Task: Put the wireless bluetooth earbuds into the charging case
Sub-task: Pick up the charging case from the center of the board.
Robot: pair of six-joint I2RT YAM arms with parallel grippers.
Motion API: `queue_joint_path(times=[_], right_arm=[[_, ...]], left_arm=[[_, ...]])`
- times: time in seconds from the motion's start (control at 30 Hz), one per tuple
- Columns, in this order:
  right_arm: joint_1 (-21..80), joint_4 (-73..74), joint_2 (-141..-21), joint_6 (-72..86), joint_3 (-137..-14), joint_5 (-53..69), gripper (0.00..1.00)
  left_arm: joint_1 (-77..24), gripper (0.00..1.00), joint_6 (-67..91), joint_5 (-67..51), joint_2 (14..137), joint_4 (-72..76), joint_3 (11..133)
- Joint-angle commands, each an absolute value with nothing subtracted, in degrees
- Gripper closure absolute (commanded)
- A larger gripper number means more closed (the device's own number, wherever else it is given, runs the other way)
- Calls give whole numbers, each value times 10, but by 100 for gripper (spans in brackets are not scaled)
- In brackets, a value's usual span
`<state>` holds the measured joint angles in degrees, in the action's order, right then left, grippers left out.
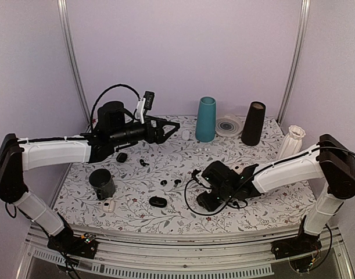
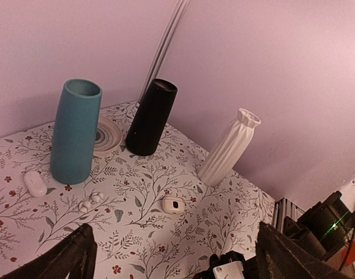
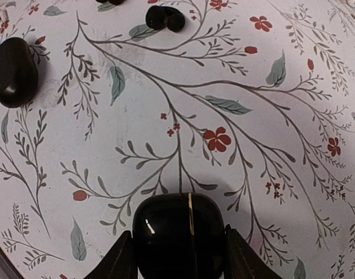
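The black charging case [image 3: 178,235] would leave the table with the right gripper if the robot lifted it now, because both of its fingers are shut against opposite sides of the case.
A glossy black charging case [image 3: 178,235] with a thin gold seam lies on the floral table between the fingers of my right gripper [image 3: 177,256]. Both fingers press against its sides. In the top view the right gripper [image 1: 208,201] covers that case. Two tiny black earbuds [image 1: 164,182] [image 1: 177,182] lie on the table to its upper left; the right wrist view shows one earbud [image 3: 164,17] ahead. My left gripper [image 1: 168,129] hangs open above the back of the table with nothing in it; its dark fingers [image 2: 67,258] frame the left wrist view.
A second black case [image 1: 157,201] [image 3: 14,71] lies left of the right gripper. A black cup [image 1: 101,183] and a white case [image 1: 110,205] sit front left. At the back stand a teal vase [image 1: 205,119], black vase [image 1: 253,123], white vase [image 1: 291,141] and plate [image 1: 228,125].
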<state>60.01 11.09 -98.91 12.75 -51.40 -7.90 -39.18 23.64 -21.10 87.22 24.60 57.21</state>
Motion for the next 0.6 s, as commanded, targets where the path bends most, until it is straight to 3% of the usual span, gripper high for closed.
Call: queue_joint_path(times=[0.0,0.4,0.57], right_arm=[[603,83,-922,128,-506,-116,80],[603,26,-784,78,-502,-210,80],[602,22,-761,47,-514,-254,80]], left_arm=[[-382,5,243,-213,881,244,583],[-376,9,279,-269,910,225,615],[-376,16,297,-340,947,190,658]])
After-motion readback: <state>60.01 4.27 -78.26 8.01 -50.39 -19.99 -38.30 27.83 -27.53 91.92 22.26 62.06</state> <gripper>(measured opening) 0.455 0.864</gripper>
